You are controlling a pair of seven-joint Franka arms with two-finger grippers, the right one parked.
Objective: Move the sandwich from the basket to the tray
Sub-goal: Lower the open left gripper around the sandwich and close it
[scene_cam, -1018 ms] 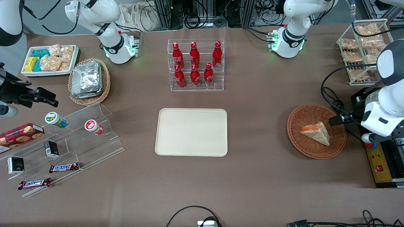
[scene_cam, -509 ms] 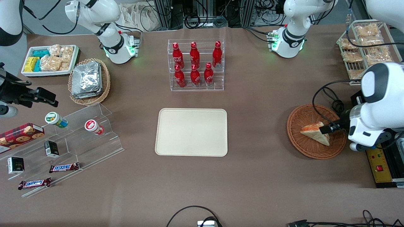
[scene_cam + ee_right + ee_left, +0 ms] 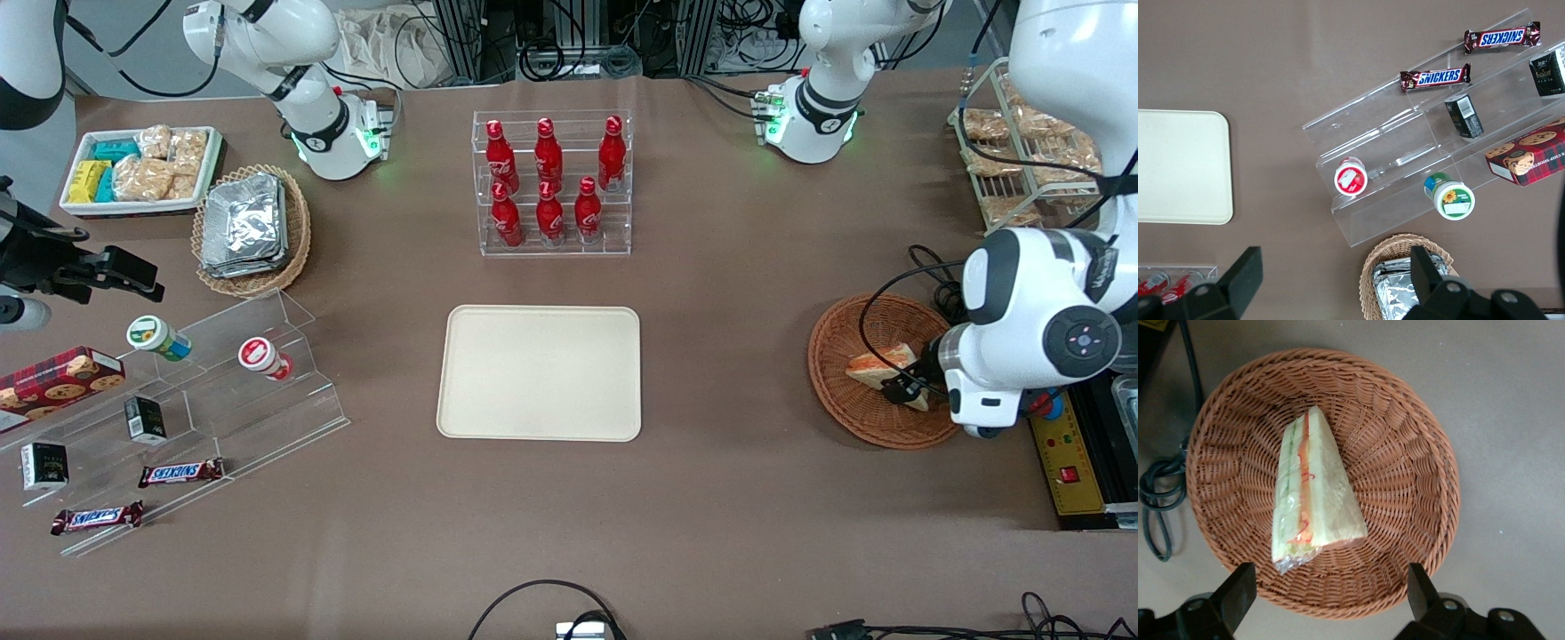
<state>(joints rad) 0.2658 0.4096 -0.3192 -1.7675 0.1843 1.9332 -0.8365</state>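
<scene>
Next, my left gripper should take hold of the sandwich by its wide wrapped end (image 3: pixel 1313 540). Then it should move the sandwich onto the cream tray.
The sandwich (image 3: pixel 875 364) is a wrapped white-bread wedge with orange and green filling, lying in the round reddish-brown basket (image 3: pixel 840 404) toward the working arm's end of the table. It shows in the left wrist view (image 3: pixel 1313 500) in the middle of the basket (image 3: pixel 1405 440). My left gripper (image 3: pixel 903 388) hangs over the basket, above the sandwich's wide end, partly hiding it. In the left wrist view the gripper (image 3: pixel 1330 595) is open and empty, its fingers (image 3: pixel 1238 592) spread over the basket's rim. The cream tray (image 3: pixel 539 372) lies bare at mid-table.
A clear rack of red bottles (image 3: pixel 551 182) stands farther from the front camera than the tray. A wire rack of bagged snacks (image 3: pixel 1013 151) and a yellow control box (image 3: pixel 1071 462) flank the basket. Black cables (image 3: pixel 933 276) lie beside it.
My left gripper has swung in over the basket, from its rim to above the sandwich, and the arm has turned. The sandwich has not moved.
</scene>
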